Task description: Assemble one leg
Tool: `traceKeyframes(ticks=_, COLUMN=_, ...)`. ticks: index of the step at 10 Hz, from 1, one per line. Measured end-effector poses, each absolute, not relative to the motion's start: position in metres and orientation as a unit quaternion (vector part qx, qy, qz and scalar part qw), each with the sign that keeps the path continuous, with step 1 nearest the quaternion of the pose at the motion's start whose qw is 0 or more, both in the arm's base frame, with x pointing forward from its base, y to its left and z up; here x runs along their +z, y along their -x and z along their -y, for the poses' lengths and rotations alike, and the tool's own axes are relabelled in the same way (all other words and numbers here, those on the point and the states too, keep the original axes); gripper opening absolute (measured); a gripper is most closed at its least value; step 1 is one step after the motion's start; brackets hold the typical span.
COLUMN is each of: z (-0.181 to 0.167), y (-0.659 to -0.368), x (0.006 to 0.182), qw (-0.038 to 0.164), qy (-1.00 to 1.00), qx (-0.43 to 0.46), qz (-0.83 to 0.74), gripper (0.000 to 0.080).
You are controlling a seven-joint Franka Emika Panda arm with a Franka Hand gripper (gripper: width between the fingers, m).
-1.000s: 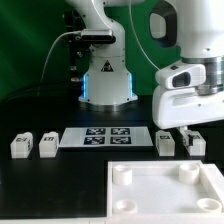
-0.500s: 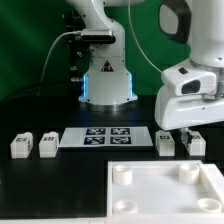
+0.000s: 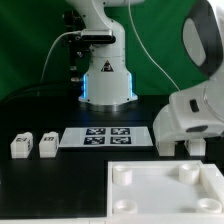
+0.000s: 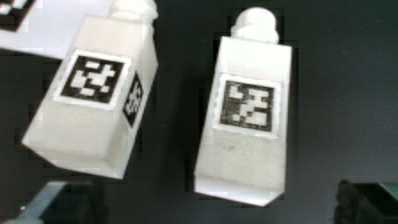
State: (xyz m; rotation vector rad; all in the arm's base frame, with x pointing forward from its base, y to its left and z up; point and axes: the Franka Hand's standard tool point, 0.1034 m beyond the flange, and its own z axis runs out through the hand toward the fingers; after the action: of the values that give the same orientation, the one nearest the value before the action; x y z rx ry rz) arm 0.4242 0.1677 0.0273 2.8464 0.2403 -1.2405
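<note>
The robot's gripper should next take hold of the straighter leg by its flat end (image 4: 240, 181), so the leg's round peg stays free to enter the tray's socket.
Two legs lie side by side on the black table in the wrist view, each a white block with a square tag and a round peg at one end. One leg (image 4: 98, 95) lies tilted; the other leg (image 4: 249, 115) lies straighter, its flat end between my fingers. My gripper (image 4: 217, 205) is open and empty, with one dark fingertip (image 4: 63, 205) on each side. In the exterior view the gripper (image 3: 188, 148) hangs low over these two legs and partly hides them. Two more legs (image 3: 21, 146) (image 3: 47, 145) lie at the exterior view's left.
The marker board (image 3: 105, 137) lies flat between the two pairs of legs. A large white square tray (image 3: 150, 195) with round corner sockets sits at the front. The robot base (image 3: 105, 85) stands at the back.
The arm has come down over the two legs at the exterior view's right, which are now partly hidden behind the hand. The other parts have not moved.
</note>
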Motion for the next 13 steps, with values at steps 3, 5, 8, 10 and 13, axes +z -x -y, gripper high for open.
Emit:
traceKeyframes(ticks=3, z=-0.168, y=-0.423, x=0.025, qw=0.014, qy=-0.911, qx=-0.404, qz=-0.078, gripper=0.0649)
traceKeyframes(ticks=5, z=-0.172, y=-0.418, x=0.023, qw=0.018, qy=-0.911, qx=-0.406, qz=-0.075, gripper=0.0649)
traceKeyframes(ticks=8, z=-0.178, y=-0.399, x=0.015, qw=0.023, qy=-0.908, qx=-0.412, qz=-0.072, gripper=0.0649)
traceKeyframes(ticks=10, z=-0.176, y=-0.393, x=0.01, qw=0.026, qy=-0.905, qx=-0.42, qz=-0.068, gripper=0.0649)
traceKeyframes(ticks=13, z=-0.175, y=-0.392, x=0.009, qw=0.026, qy=-0.904, qx=-0.421, qz=-0.069, gripper=0.0622)
